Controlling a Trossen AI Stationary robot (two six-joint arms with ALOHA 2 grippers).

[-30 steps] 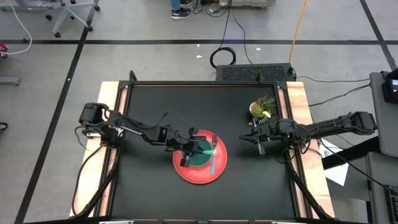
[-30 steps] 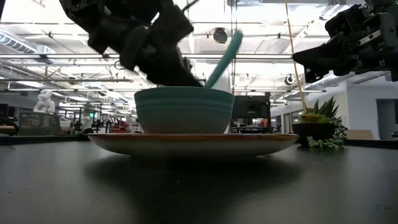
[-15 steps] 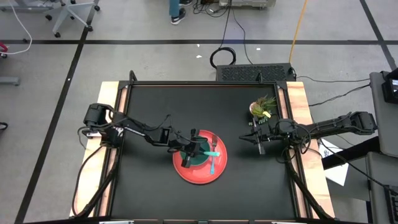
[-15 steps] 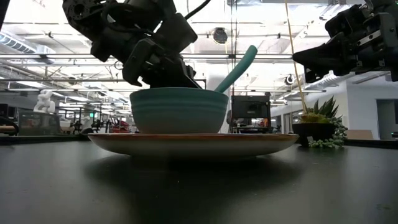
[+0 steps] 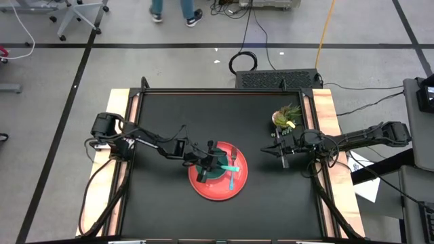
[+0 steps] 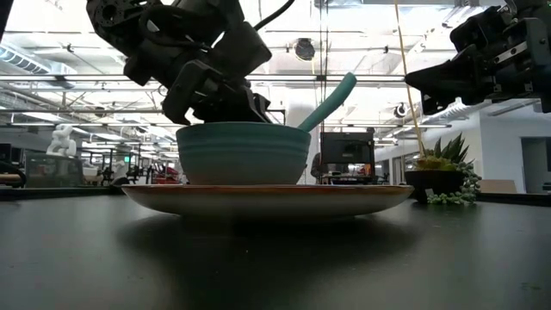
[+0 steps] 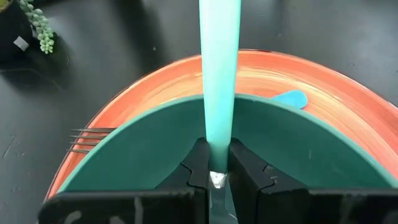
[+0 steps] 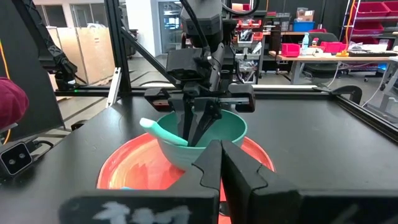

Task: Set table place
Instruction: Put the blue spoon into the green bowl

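Observation:
I need to open my left gripper. The mint-handled spoon [image 5: 229, 167] reaches down inside the teal bowl [image 5: 213, 175] and across the bowl's rim, so the spoon would stay in there.
A red plate [image 5: 203, 190] lies at the table's middle with a teal bowl [image 5: 213, 175] on it. My left gripper [image 5: 215, 163] is over the bowl, shut on a mint-handled spoon [image 6: 332, 93] whose handle slants up over the bowl's rim [image 6: 243, 129] toward the table's right. The blue-handled fork [image 5: 231, 180] lies flat on the plate beside the bowl, tines [image 7: 87, 138] toward the far edge. My right gripper [image 5: 281, 156] is shut and hangs above the table to the plate's right, touching nothing. My left gripper pinches the spoon between its two fingers at the metal neck [image 7: 216, 179] just below the mint handle. The fingers [image 7: 247, 171] slant down from the table's left, crosswise to the spoon's handle. The spoon's lower end is down in the bowl, hidden by the gripper, and the handle [image 7: 219, 68] sticks out past the right rim.
A small potted plant [image 5: 287, 116] stands near the table's far right corner, behind my right gripper. Black tabletop [image 5: 163, 210] lies open around the plate. Wooden strips [image 5: 327, 115] run along the left and right sides.
My left gripper has sunk lower over the bowl. The spoon's handle has tipped from steep to a flatter slant toward the table's right. The bowl has slid a little toward the table's left on the plate.

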